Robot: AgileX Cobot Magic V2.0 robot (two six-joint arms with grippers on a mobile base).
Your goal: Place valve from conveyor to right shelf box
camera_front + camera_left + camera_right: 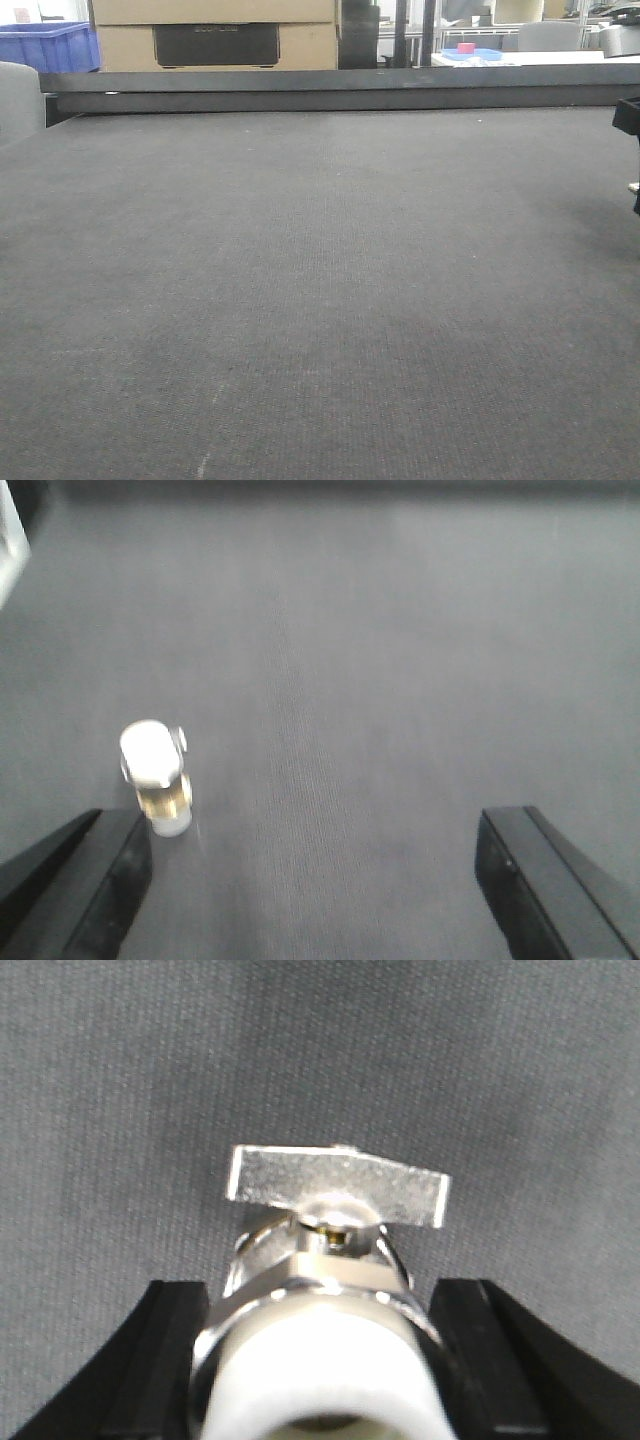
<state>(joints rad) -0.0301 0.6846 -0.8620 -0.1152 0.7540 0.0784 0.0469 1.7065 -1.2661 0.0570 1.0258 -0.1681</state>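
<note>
The valve on the conveyor needs to go in the shelf box, so my left gripper should next grab it by the metal body [166, 798].
The conveyor [300, 280] is a wide dark grey woven belt with a black rail [330, 88] along its far side. In the right wrist view my right gripper [320, 1295] is shut on a metal valve [335, 1250] that has a flat silver handle and a white end; the black fingers [165, 1350] press both its sides. A black part of that arm shows at the front view's right edge [630, 115]. In the left wrist view my left gripper [315, 825] is open and empty over the belt. A second small valve [157, 775], white-capped with a brass body, stands just ahead of its left finger.
Behind the rail stand a cardboard box [215, 35], a blue bin [50, 45] at the far left and a white table with a pink object [466, 48] at the far right. A grey rounded body [18, 100] sits at the belt's left edge.
</note>
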